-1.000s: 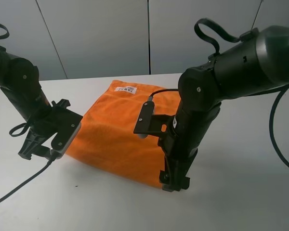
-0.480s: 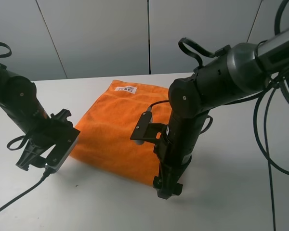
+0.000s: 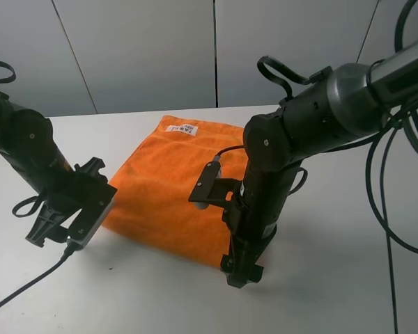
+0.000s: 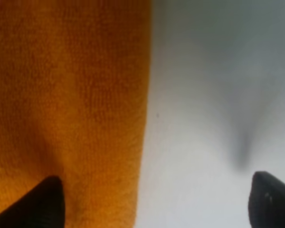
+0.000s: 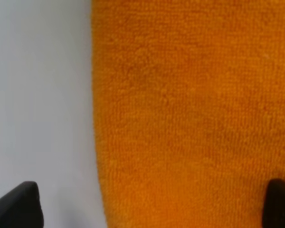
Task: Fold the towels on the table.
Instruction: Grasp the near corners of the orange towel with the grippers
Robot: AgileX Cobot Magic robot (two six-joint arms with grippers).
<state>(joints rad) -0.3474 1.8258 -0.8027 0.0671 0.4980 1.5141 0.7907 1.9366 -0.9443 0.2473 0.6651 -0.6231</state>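
My left gripper will grip the unlabeled end's corner next, to fold the orange towel over toward its white label.
The orange towel lies flat on the white table, its white label at the far edge. My left gripper is low at the towel's near-left corner. In the left wrist view the left gripper is open, one fingertip over the towel and the other over bare table. My right gripper points down at the towel's near-right corner. In the right wrist view the right gripper is open across the towel's edge, holding nothing.
Black cables trail from the left arm over the table's front left and hang beside the right arm. A grey panelled wall stands behind the table. Bare table surrounds the towel on all sides.
The right arm has swung left and lowered its gripper to the towel's near-right corner. The left gripper has shifted slightly. Both have barely moved in the last half second.
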